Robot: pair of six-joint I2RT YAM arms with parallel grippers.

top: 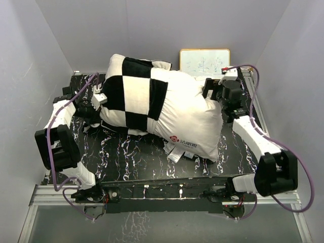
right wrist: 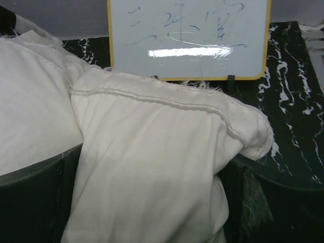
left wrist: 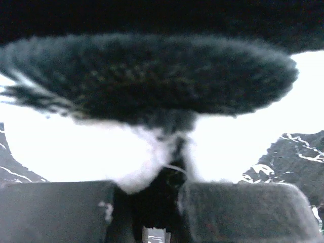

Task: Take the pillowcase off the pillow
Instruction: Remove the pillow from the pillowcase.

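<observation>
The checkered pillowcase has to stay free to slide off, so my right gripper next needs to grip the pillow (top: 187, 116) by a fold (top: 202, 81) of its white cloth, away from the seamed corner.
The pillowcase (top: 134, 93), black and cream checks, covers the left half of the pillow (top: 187, 116), whose plain white right half lies bare with a red logo (top: 174, 138) and tags (top: 177, 152). My left gripper (top: 99, 98) sits at the pillowcase's left edge. In the left wrist view it (left wrist: 152, 202) is shut on a pinch of plush pillowcase (left wrist: 152, 76). My right gripper (top: 208, 91) is at the pillow's far right corner. In the right wrist view its fingers (right wrist: 35, 202) stand wide apart, open, with the pillow's seamed corner (right wrist: 152, 167) lying between them.
A small whiteboard (top: 204, 62) with a yellow frame leans against the back wall, just behind the right gripper, and fills the top of the right wrist view (right wrist: 187, 38). The black marbled table (top: 142, 157) is enclosed by grey walls on three sides.
</observation>
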